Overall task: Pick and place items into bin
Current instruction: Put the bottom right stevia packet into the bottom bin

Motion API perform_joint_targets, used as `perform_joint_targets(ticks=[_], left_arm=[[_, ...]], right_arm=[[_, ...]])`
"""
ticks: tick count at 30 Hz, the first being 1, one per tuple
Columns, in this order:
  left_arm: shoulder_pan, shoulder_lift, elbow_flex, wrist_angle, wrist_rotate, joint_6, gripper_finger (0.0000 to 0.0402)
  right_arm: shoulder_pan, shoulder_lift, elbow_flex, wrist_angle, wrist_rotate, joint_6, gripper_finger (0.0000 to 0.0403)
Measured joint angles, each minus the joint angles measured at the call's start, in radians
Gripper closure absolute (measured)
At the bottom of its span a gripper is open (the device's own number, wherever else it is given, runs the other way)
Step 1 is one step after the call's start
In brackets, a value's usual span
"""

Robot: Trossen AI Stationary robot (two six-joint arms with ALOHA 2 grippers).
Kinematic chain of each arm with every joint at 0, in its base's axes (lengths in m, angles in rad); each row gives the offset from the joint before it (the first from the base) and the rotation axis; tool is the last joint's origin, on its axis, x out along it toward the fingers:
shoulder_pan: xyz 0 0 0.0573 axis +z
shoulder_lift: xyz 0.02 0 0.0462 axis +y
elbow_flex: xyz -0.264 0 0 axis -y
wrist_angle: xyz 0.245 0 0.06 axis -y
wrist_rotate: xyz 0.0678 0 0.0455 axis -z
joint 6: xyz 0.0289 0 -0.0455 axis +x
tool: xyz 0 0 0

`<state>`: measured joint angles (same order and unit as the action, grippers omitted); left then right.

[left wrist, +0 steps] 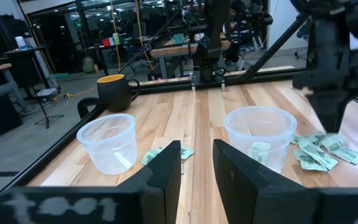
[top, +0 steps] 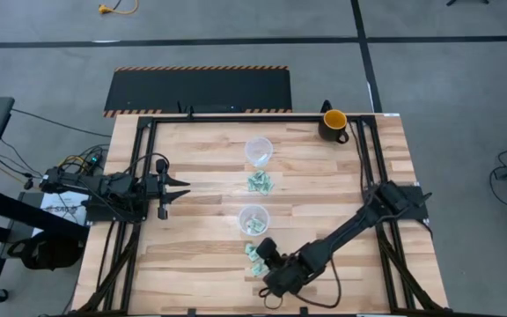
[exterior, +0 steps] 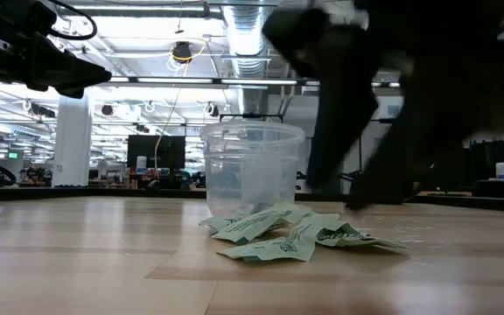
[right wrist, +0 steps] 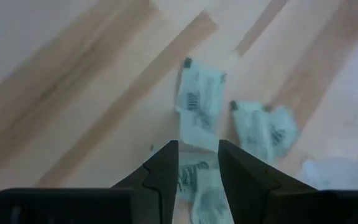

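My right gripper should next grab the pale green packet by its unmarked end [right wrist: 199, 132], so it can drop the packet into the near cup.
Two clear plastic cups stand mid-table as bins: the far cup [top: 258, 151] and the near cup [top: 253, 218], which has a few pale green items in it. One pile of the items [top: 260, 182] lies between the cups. A second pile [top: 255, 251] lies on the near side of the near cup. My right gripper [right wrist: 196, 149] is open and slants down over this near pile [right wrist: 199, 102]. My left gripper [left wrist: 196, 163] waits open and level at the table's left side. My right gripper's open fingertips [right wrist: 166, 152] stand low over the near pile, slanting down from the near right, with one packet [right wrist: 194, 177] showing in the gap. I cannot tell whether they touch it.
A yellow-and-dark mug [top: 334, 124] stands at the far right. Black frame rails [top: 366, 167] run along both sides of the table. The bare wood [top: 192, 255] is at the near left. Beyond the table, the low view shows a workshop room.
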<state>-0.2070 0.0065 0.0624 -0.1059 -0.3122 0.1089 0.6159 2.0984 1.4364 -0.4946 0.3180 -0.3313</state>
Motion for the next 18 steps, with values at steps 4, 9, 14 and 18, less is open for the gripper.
perform_joint_targets(ticks=[4, 9, 14, 18], left_arm=[[0.0, 0.0, 0.0, 0.0, 0.0, 0.0, 0.0317], [0.0, 0.0, 0.0, 0.0, 0.0, 0.0, 0.0317], [0.0, 0.0, 0.0, 0.0, 0.0, 0.0, 0.0317], [0.0, 0.0, 0.0, 0.0, 0.0, 0.0, 0.0317]], right_arm=[[0.006, 0.046, 0.03, 0.017, 0.001, -0.04, 0.0295], [0.006, 0.065, 0.048, 0.016, 0.002, -0.043, 0.0295], [0.006, 0.065, 0.048, 0.012, 0.002, -0.043, 0.0295], [0.005, 0.065, 0.048, 0.011, 0.005, -0.043, 0.0296]])
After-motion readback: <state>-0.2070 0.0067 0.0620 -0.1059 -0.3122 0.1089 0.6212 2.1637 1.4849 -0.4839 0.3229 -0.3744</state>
